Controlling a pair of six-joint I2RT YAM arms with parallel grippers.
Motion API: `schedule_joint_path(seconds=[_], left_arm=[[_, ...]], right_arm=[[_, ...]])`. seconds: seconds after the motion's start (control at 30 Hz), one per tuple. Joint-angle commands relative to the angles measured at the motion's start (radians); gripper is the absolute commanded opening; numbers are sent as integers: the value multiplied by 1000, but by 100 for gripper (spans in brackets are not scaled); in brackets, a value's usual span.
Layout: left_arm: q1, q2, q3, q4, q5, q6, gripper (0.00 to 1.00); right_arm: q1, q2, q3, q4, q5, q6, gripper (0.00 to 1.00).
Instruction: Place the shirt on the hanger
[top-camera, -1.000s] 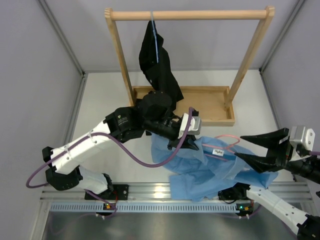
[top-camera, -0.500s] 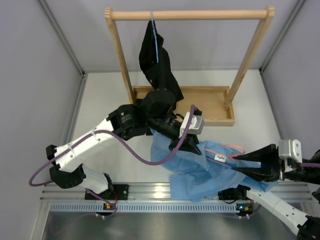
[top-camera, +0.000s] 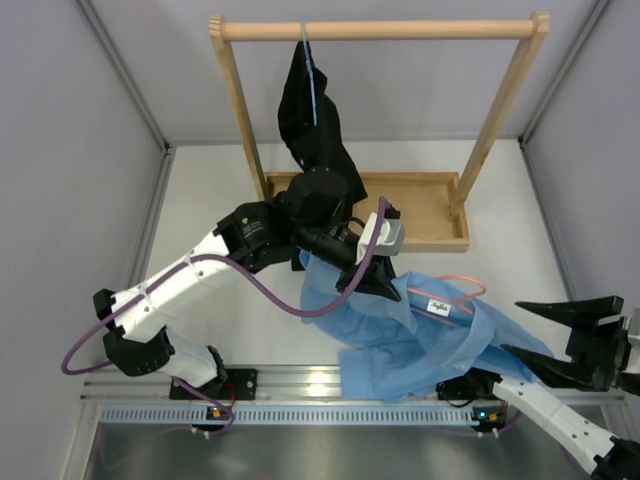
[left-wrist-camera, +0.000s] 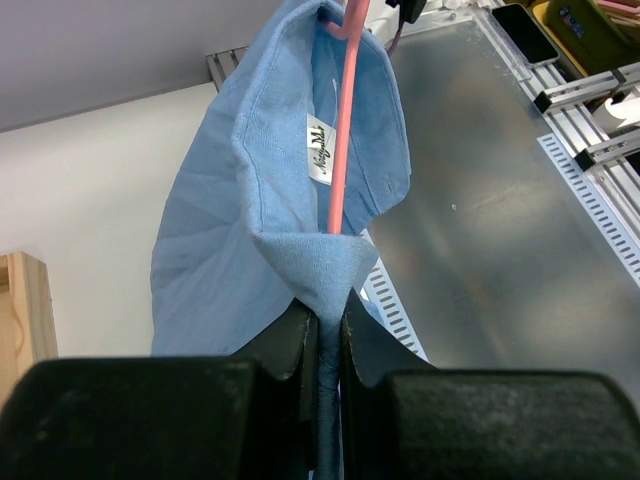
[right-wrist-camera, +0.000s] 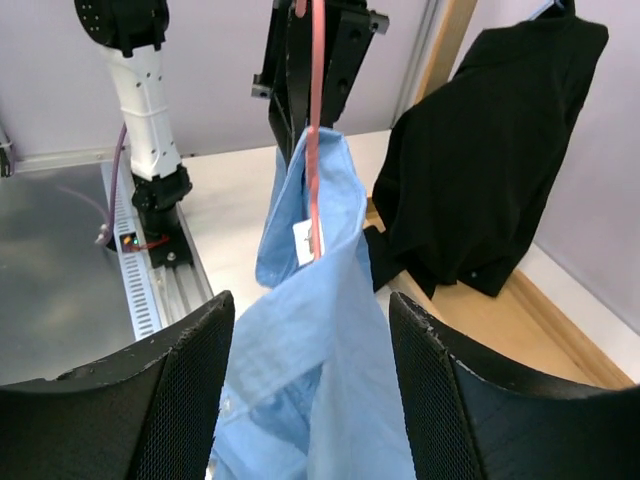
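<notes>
I will grab the shirt's fold beside the collar with my right gripper, opposite my left gripper, with the pink hanger inside and its hook free to hang.
The light blue shirt hangs from my left gripper and trails down to the table's near edge. In the left wrist view the jaws are shut on a fold of the shirt beside the collar. The pink hanger runs inside the collar, past the white neck label, into that fold. Its wire also shows by the collar in the top view. My right gripper is open and empty, apart from the shirt at the right. In its own view the shirt and the hanger lie ahead between its fingers.
A wooden rack with a tray base stands at the back. A black garment hangs from its bar on a pale blue hanger and also shows in the right wrist view. A slotted metal rail runs along the near edge.
My right gripper has drawn back to the right, away from the collar and hanger, and its jaws have spread wide. My left gripper has shifted slightly back, still holding the shirt.
</notes>
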Motion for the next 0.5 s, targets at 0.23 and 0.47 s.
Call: schedule_joint_path(seconds=[0.23,0.47], left_arm=[[39,-73,51,40,104,-10,0],[40,-94,42,33,100,-13,0]], right_arm=[[26,27,-42,-164,72,-1,58],[25,59,-111,-96,-15,-9,50]])
